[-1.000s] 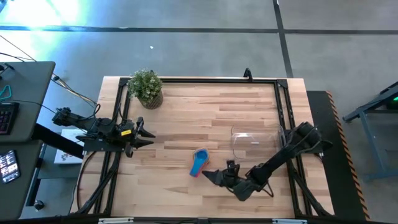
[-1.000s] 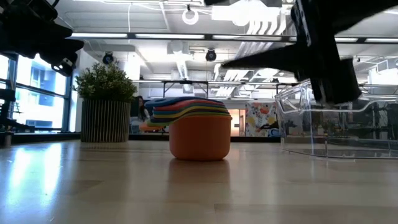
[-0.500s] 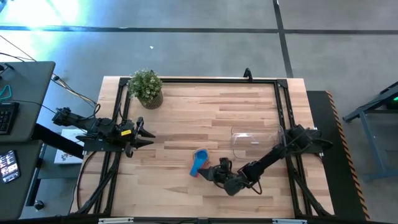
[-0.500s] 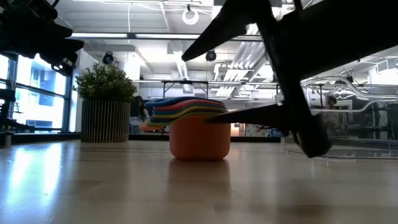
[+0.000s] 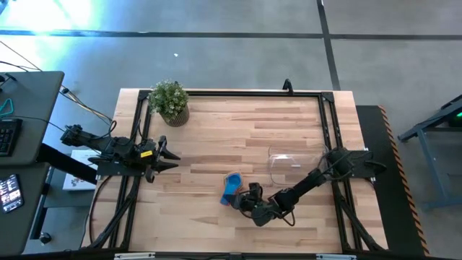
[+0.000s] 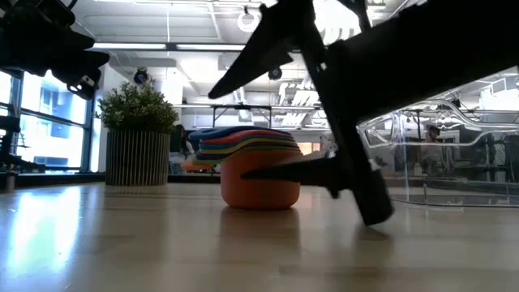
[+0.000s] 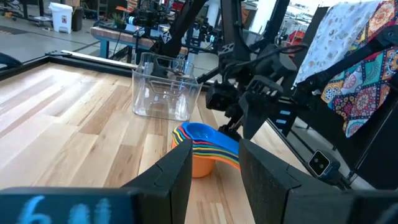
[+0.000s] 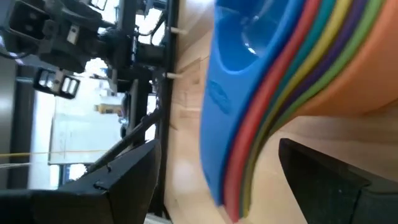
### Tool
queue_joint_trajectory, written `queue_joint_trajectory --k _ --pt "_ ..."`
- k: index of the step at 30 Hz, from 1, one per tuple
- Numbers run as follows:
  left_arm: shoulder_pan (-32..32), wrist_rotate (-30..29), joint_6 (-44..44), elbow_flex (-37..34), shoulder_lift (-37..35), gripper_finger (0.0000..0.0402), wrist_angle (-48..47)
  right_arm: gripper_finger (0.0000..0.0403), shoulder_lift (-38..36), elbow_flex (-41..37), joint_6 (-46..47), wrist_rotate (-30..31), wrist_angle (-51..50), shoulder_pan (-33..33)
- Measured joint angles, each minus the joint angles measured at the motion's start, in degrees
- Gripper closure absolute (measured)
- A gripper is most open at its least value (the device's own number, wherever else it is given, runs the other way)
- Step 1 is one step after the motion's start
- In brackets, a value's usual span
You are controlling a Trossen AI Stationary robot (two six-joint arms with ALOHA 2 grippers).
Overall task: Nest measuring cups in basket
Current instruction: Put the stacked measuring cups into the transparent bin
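Note:
The robot next needs to grab the nested measuring cups by their layered handles with its right gripper. Then it can carry the cups into the clear basket [image 5: 296,166].
The measuring cups [image 5: 232,188] stand nested in one stack on the table, blue on top and orange at the bottom [image 6: 259,180], with their handles fanned out to one side [image 8: 249,155]. My right gripper [image 5: 242,201] is open at the stack's right side. In the low view one finger [image 6: 259,49] slants above the stack and the other [image 6: 284,172] lies level beside the orange cup; I see no touch. The clear basket [image 5: 296,166] stands to the right of the stack. My left gripper [image 5: 173,153] waits open at the table's left edge.
A round pot with a green plant [image 5: 170,101] stands near the far left corner. Black frame rails run along the table's left and right edges [image 5: 328,130]. Bare wood lies between the stack and the plant.
My right gripper has moved toward the table's left and down, from beside the basket to the cup stack, and its fingers now stand above and beside the stack. The cups and the basket have stayed in place.

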Motion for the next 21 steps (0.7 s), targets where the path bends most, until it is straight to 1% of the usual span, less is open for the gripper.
queue_joint_trajectory --k 3,8,13,16,21 --pt "0.01 0.00 0.00 0.00 0.00 0.0280 0.01 0.0086 1.78 1.38 0.32 0.38 0.92 -0.69" --pt "0.01 0.01 0.00 0.00 0.00 0.0280 0.00 0.0086 2.75 2.56 -1.19 1.53 1.42 -1.42" --pt "0.00 0.02 0.00 0.00 0.00 0.0280 0.00 0.0095 2.75 2.72 -1.33 -0.13 1.05 -2.46" --pt "0.02 0.00 0.00 0.00 0.01 0.0280 0.01 0.0118 2.75 2.74 -1.46 -0.84 1.06 -2.83" --pt "0.00 0.00 0.00 0.00 0.00 0.0280 0.00 0.0181 2.75 2.76 -1.59 -1.55 1.08 -2.87"
